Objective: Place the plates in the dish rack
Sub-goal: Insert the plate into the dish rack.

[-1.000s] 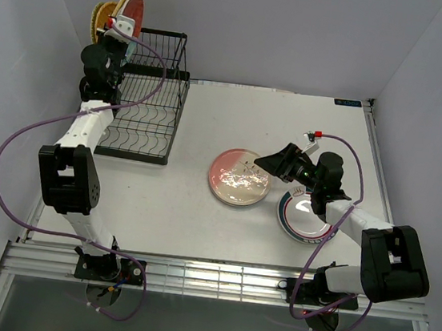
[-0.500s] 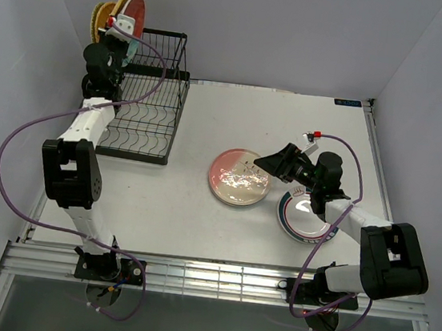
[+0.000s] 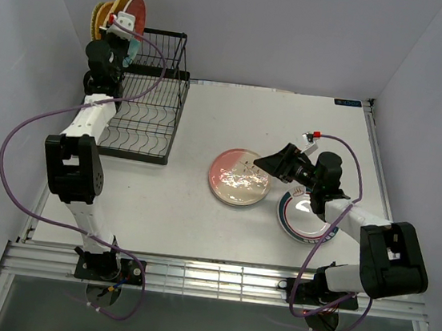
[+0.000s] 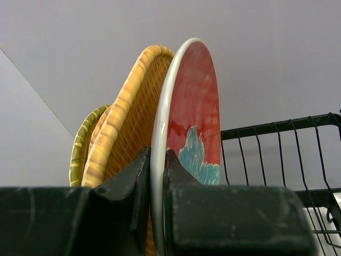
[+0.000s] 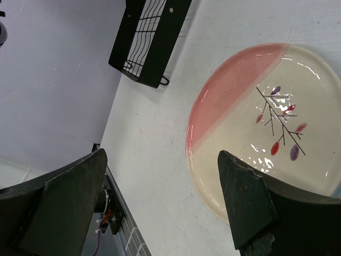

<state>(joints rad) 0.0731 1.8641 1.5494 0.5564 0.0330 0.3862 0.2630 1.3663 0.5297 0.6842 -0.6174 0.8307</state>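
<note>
I need to open my left gripper now, because the red plate's lower edge is inside the dish rack's upper level (image 3: 148, 68) and the red plate would stand there.
My left gripper (image 3: 119, 30) (image 4: 158, 160) is shut on the rim of a red plate (image 3: 136, 10) (image 4: 194, 101). It holds the plate upright above the back left corner of the black dish rack (image 3: 151, 116) (image 4: 277, 130). Three woven plates (image 3: 102, 15) (image 4: 130, 114) stand on edge just to the left of the red one. A pink-and-white plate (image 3: 239, 177) (image 5: 266, 122) lies flat mid-table. My right gripper (image 3: 266, 164) (image 5: 162, 197) hovers open over its near edge with nothing between its fingers. A white plate with rim rings (image 3: 305, 218) lies under the right arm.
The rack's lower tray of wavy wires (image 3: 136, 132) (image 5: 149, 37) shows no plates in it. Grey walls close in behind and to the left of the rack. The left arm's purple cable (image 3: 23, 137) loops out over the table's left edge.
The left arm has crept down and back with the red plate, slightly away from the woven plates. The right arm and the table plates have not moved.
</note>
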